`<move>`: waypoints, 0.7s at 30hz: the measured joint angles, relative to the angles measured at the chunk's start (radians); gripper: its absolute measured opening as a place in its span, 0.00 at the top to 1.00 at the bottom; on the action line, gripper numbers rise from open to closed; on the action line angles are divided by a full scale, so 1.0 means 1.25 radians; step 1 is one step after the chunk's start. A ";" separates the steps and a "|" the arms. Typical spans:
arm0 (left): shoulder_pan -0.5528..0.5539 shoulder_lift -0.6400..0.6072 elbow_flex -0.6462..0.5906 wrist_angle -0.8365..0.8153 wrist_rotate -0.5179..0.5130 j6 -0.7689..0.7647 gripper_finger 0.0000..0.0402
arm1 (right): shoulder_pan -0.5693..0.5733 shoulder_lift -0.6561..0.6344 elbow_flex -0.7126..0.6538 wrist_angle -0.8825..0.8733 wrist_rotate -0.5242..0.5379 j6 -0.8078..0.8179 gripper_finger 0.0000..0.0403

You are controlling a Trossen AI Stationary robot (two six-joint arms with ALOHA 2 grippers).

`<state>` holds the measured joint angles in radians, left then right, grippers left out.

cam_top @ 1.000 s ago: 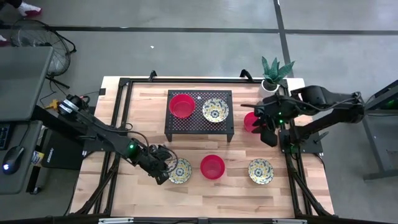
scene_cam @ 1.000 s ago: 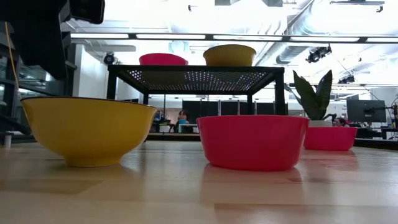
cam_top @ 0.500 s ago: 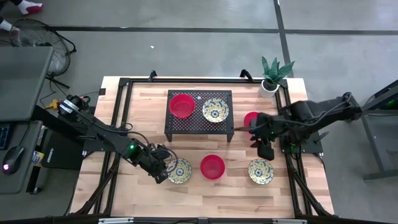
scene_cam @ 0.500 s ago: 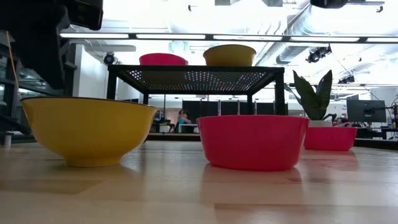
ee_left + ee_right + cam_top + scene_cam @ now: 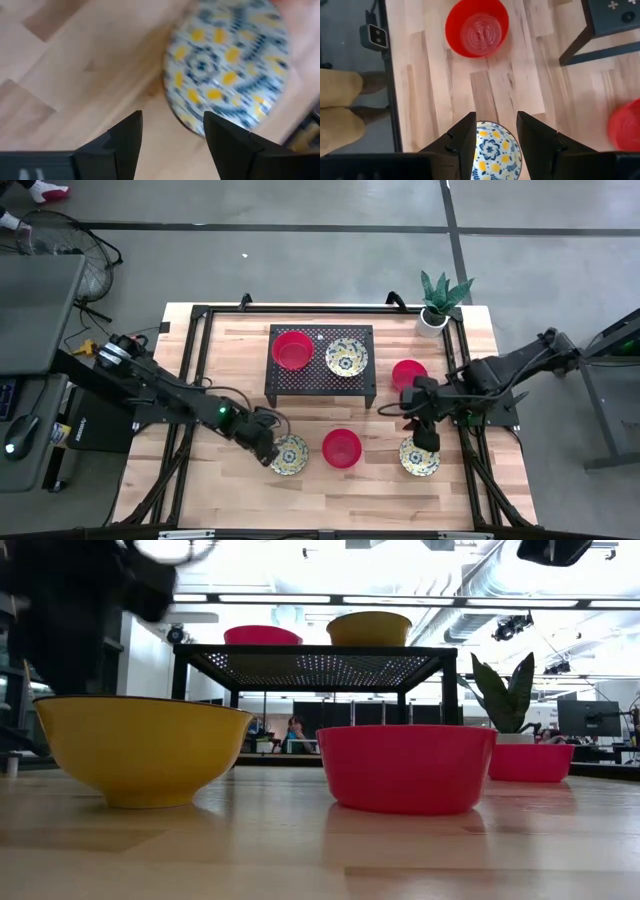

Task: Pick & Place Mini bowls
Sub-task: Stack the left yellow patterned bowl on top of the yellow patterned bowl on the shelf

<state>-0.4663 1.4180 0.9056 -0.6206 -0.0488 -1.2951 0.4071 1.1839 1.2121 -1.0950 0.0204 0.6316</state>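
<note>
The patterned bowl's rim (image 5: 276, 467) and the wood are still below my fingers, so it isn't time to close on the bowl yet and my left gripper should go lower first.
Several mini bowls are in view. A cream-yellow patterned bowl (image 5: 292, 454) rests on its base at the near left, and my left gripper (image 5: 170, 131) stands open at its left rim. A red bowl (image 5: 342, 448) sits beside it. My right gripper (image 5: 492, 131) hovers open above a second patterned bowl (image 5: 419, 459) at the near right, with one finger showing on each side of the bowl in the right wrist view. Another red bowl (image 5: 408, 373) sits farther back on the right. A red bowl (image 5: 293, 350) and a patterned bowl (image 5: 346, 357) stand on the black rack (image 5: 320, 375).
A small white pot with a green plant (image 5: 437, 302) stands at the far right corner. Black frame rails (image 5: 198, 360) run along the table's sides. Bare wood lies between the rack and the near row of bowls. A person's legs (image 5: 342, 107) show beyond the table's near edge.
My right gripper has swung from beside the far-right red bowl toward the table's near edge and come down over the near-right patterned bowl. My left gripper has turned a little at the near-left patterned bowl's rim. No bowl has moved.
</note>
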 joint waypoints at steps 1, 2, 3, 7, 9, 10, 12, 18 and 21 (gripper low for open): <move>0.008 0.005 -0.001 -0.003 0.007 -0.002 0.49 | 0.006 0.000 0.000 0.002 0.006 0.004 0.68; 0.015 0.007 -0.001 0.002 0.014 -0.002 0.49 | 0.013 0.000 0.000 0.007 0.011 0.007 0.68; 0.022 0.009 0.000 0.015 0.019 0.000 0.49 | 0.017 0.000 0.000 0.012 0.018 0.013 0.68; 0.046 0.032 0.000 0.056 0.048 0.013 0.48 | 0.032 0.000 0.000 0.016 0.033 0.032 0.68; 0.055 0.045 0.001 0.060 0.060 0.013 0.48 | 0.036 0.000 0.000 0.016 0.033 0.036 0.68; 0.056 0.050 0.000 0.053 0.067 0.013 0.48 | 0.038 0.000 0.000 0.018 0.035 0.037 0.68; 0.056 0.064 0.000 0.060 0.071 0.013 0.48 | 0.044 0.000 0.000 0.020 0.042 0.047 0.68; 0.055 0.106 0.000 0.066 0.097 0.012 0.48 | 0.054 0.000 0.000 0.021 0.068 0.054 0.68; 0.055 0.122 0.000 0.078 0.101 0.012 0.50 | 0.054 0.000 0.000 0.022 0.067 0.054 0.68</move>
<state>-0.3973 1.5705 0.9058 -0.5230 0.0769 -1.2800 0.4744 1.1843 1.2118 -1.0669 0.1045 0.6993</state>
